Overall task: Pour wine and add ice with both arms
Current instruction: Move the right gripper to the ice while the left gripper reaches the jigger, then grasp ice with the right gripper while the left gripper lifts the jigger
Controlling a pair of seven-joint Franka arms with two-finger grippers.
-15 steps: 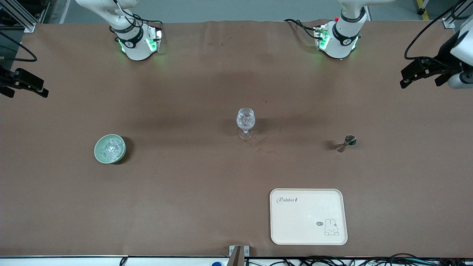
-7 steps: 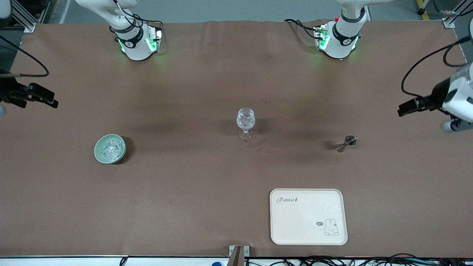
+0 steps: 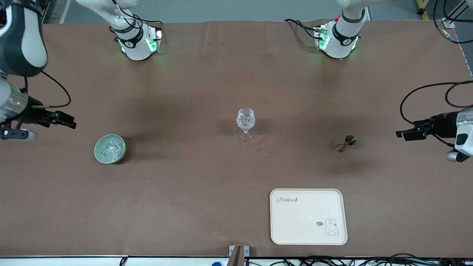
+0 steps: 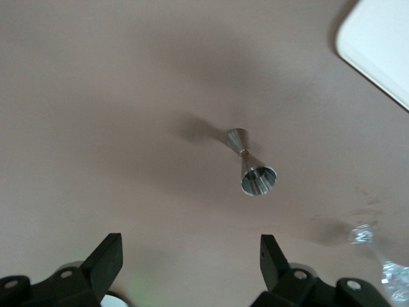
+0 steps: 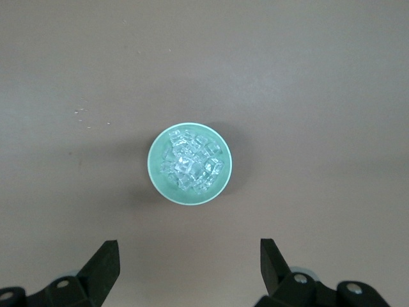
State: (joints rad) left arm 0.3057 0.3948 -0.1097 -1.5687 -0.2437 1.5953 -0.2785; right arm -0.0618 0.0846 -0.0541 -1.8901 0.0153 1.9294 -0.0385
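Observation:
My right gripper grabs an ice cube [image 3: 112, 149] from the green bowl by its flat sides next, to add ice to the clear wine glass [image 3: 245, 122].
A clear wine glass [image 3: 245, 122] stands at the middle of the brown table. A green bowl [image 3: 109, 148] heaped with ice [image 3: 110, 147] sits toward the right arm's end; the right wrist view shows the bowl [image 5: 155, 171] and its ice [image 5: 190, 161]. A small steel jigger [image 3: 346, 143] stands upright on the table toward the left arm's end, also in the left wrist view [image 4: 252, 167]. My right gripper [image 3: 67, 122] is open and empty above the table beside the bowl. My left gripper [image 3: 404, 134] is open and empty above the table beside the jigger.
A cream tray [image 3: 308, 217] with a rabbit print lies near the table's front edge, nearer the camera than the jigger; its corner shows in the left wrist view [image 4: 383, 45]. The arm bases [image 3: 138, 40] [image 3: 338, 37] stand along the table's back edge.
Both arms have come down and inward from the table's ends: the right gripper toward the bowl, the left gripper toward the jigger. Nothing on the table has moved.

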